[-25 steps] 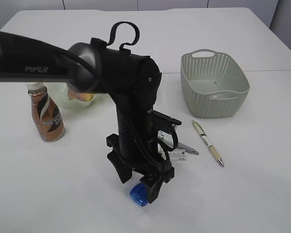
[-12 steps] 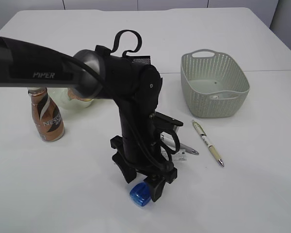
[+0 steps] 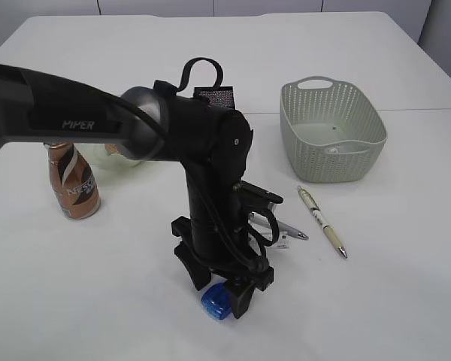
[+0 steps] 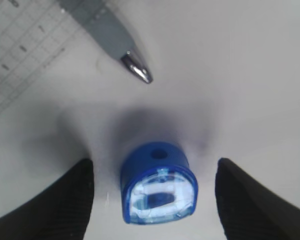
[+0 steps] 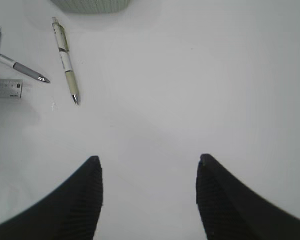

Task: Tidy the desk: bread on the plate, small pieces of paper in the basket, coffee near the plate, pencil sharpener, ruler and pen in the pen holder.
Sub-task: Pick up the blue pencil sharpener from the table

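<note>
I should next use my left gripper to grab the blue pencil sharpener by its two facing sides, because the sharpener is curved at its holed end.
A blue pencil sharpener lies on the white table near the front. My left gripper points straight down over it, open, with a jaw on each side and not touching it. The left wrist view shows the sharpener between the open jaws. A grey pen, a clear ruler and a beige pen lie to the right. My right gripper is open and empty over bare table. The coffee bottle stands at the left. A black mesh pen holder is in view at the back, partly hidden by the left arm, but no paper pieces are in view.
A pale green basket stands empty at the back right. A pale plate sits behind the coffee, mostly hidden by the left arm. The right wrist view shows the beige pen, grey pen and ruler end.
My left arm has shifted slightly right and lowered, bringing the open jaws down around the blue sharpener. The other objects have not moved.
</note>
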`<state>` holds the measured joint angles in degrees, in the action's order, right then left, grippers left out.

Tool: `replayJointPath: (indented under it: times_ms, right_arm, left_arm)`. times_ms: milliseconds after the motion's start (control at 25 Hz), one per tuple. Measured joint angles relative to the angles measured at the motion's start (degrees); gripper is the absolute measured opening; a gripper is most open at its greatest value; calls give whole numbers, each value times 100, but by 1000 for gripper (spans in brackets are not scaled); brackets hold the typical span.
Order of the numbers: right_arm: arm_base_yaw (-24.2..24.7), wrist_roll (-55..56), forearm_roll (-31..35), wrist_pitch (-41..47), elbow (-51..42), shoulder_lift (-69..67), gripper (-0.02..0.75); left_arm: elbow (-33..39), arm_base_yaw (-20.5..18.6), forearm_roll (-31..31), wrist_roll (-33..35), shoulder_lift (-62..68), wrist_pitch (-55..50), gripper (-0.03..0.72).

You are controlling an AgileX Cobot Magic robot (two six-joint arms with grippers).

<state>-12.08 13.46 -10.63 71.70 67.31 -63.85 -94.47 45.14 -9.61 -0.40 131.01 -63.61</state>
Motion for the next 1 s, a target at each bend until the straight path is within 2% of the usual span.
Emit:
replayJointPath:
  times_ms: [160, 280, 360, 560, 1000]
  right_arm:
    - [0, -12, 0, 0, 0, 0, 467]
    - [0, -12, -11, 0, 0, 0, 467]
    - [0, -12, -21, 0, 0, 0, 467]
    - [0, -12, -44, 0, 0, 0, 467]
    - [0, -12, -53, 0, 0, 0, 467]
  left_arm:
    - [0, 0, 0, 0, 33, -22, 548]
    - [-33, 0, 0, 0, 59, -95, 517]
    - [-35, 0, 10, 0, 73, -149, 476]
    - [-45, 0, 0, 0, 96, -210, 319]
    - [-135, 0, -27, -12, 122, -412, 287]
